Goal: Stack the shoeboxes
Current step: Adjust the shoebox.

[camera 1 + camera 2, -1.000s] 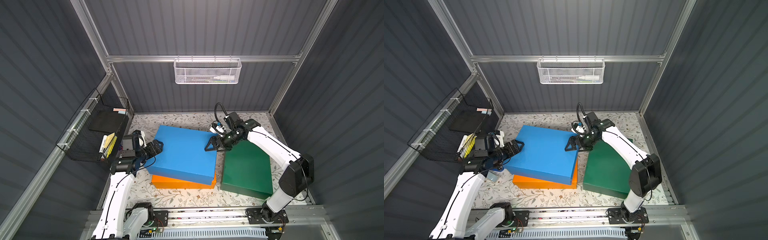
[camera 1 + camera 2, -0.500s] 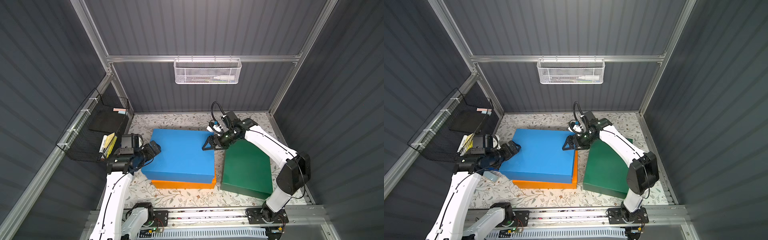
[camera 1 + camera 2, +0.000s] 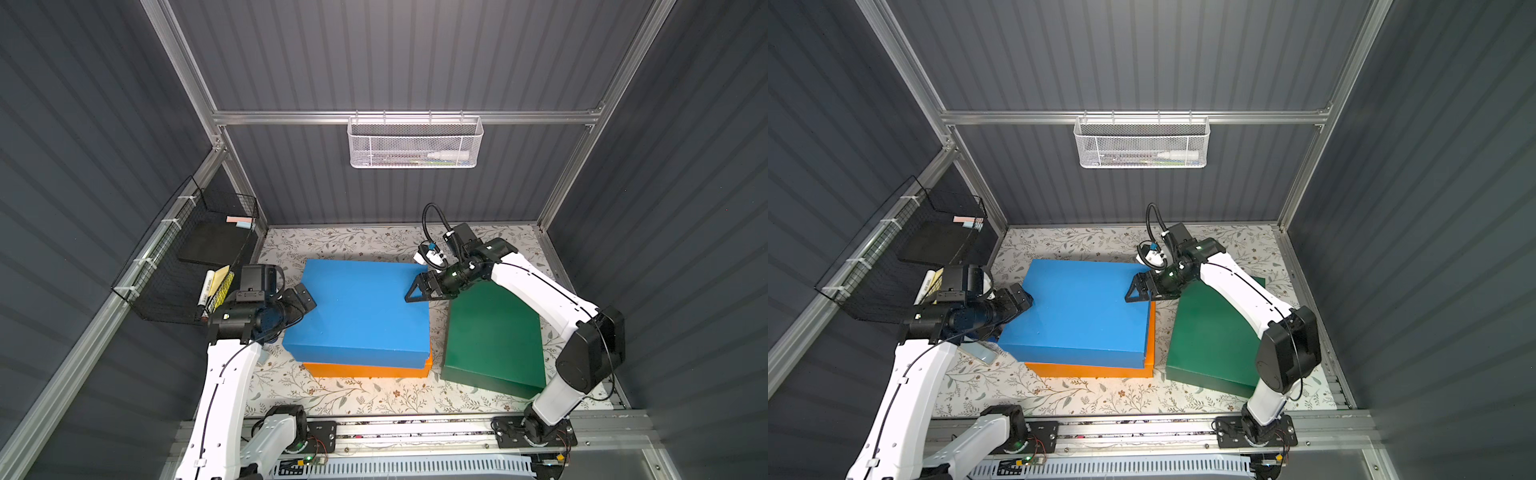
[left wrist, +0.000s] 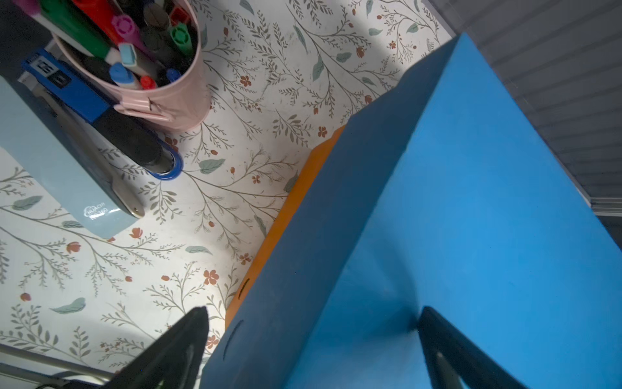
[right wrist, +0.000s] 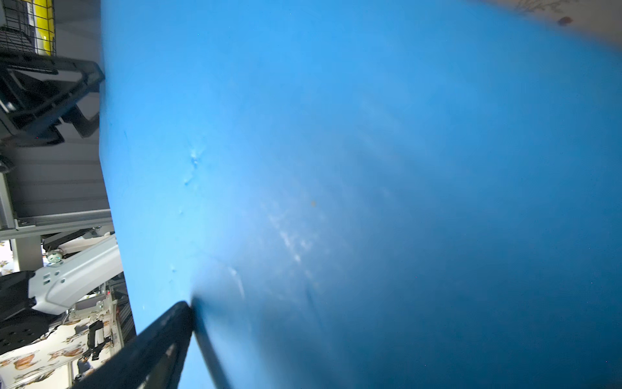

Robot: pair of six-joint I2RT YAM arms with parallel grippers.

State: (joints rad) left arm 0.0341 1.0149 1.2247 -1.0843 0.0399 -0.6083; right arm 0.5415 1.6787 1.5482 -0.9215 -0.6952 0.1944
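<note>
I should next move my left gripper away from the blue shoebox's side edge, because the box already rests on the orange shoebox (image 3: 365, 370).
The blue shoebox (image 3: 361, 307) (image 3: 1084, 307) lies on the orange shoebox (image 3: 365, 370) (image 3: 1092, 370), turned slightly, so orange shows along the front and right. The dark green shoebox (image 3: 490, 332) (image 3: 1208, 332) sits alone on the floor to the right, under my right arm. My left gripper (image 3: 305, 297) (image 4: 313, 320) is open, its jaws straddling the blue box's (image 4: 471, 235) left edge without pinching it; a strip of the orange box (image 4: 272, 235) shows below. My right gripper (image 3: 417, 289) (image 3: 1138, 291) is open at the blue lid's (image 5: 336, 168) right rim, one fingertip (image 5: 168, 330) touching it.
A pink cup of markers (image 4: 161, 101) and a light-blue stapler (image 4: 60, 175) stand on the floral floor left of the stack. A black wire basket (image 3: 187, 257) hangs on the left wall, a white mesh basket (image 3: 415, 141) on the back wall. The arms' rail (image 3: 415, 432) runs along the front.
The blue box has swung round and settled squarer on the orange box. My left gripper has opened wider and drawn back to the box's left edge. The right gripper followed slightly left.
</note>
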